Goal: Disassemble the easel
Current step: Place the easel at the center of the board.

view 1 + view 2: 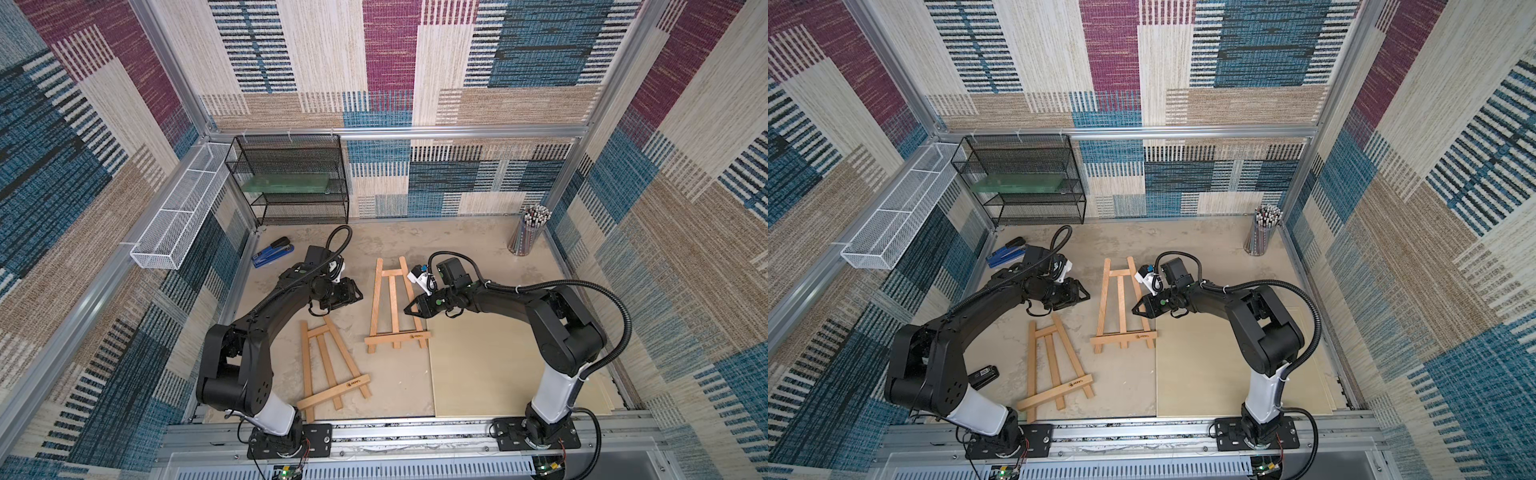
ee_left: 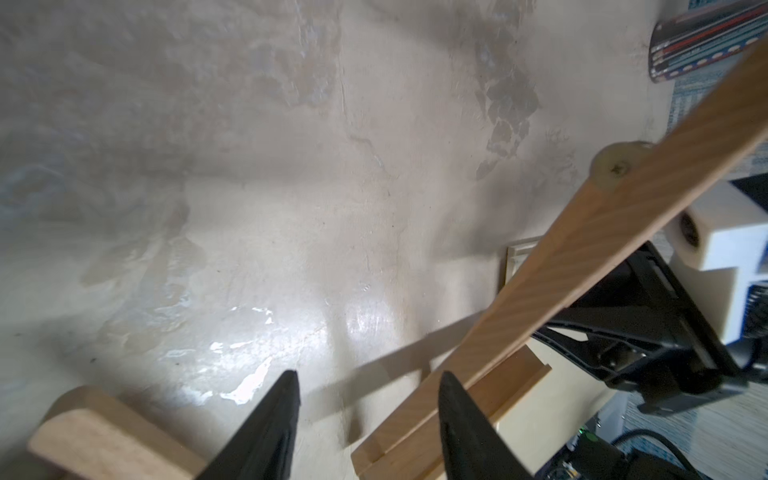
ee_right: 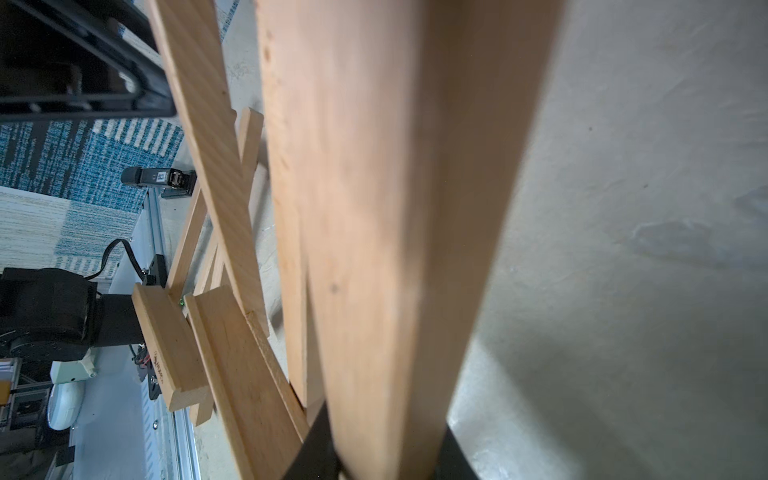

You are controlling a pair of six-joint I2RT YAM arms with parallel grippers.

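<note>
The easel's leg in my fingers is slanting above the tabletop. My right gripper will keep holding the easel until both its legs lie flat.
A wooden easel (image 1: 392, 307) (image 1: 1121, 307) stands tilted mid-table, its tray (image 1: 397, 336) toward the front. My right gripper (image 1: 409, 309) (image 1: 1137, 309) is shut on this easel's right leg (image 3: 395, 208), which fills the right wrist view between the black fingers (image 3: 320, 440). My left gripper (image 1: 358, 296) (image 1: 1086, 296) hovers to the easel's left, open with nothing between its fingers (image 2: 286, 407). In the left wrist view the easel's leg (image 2: 602, 249) slants past behind one finger. A second easel (image 1: 328, 365) (image 1: 1052, 365) lies flat at the front left.
A black mesh shelf (image 1: 291, 178) and a white wire basket (image 1: 183, 208) line the back left. A blue stapler (image 1: 272, 251) lies beneath them. A cup of pencils (image 1: 528, 232) stands back right. A pale board (image 1: 498, 365) covers the front right of the table.
</note>
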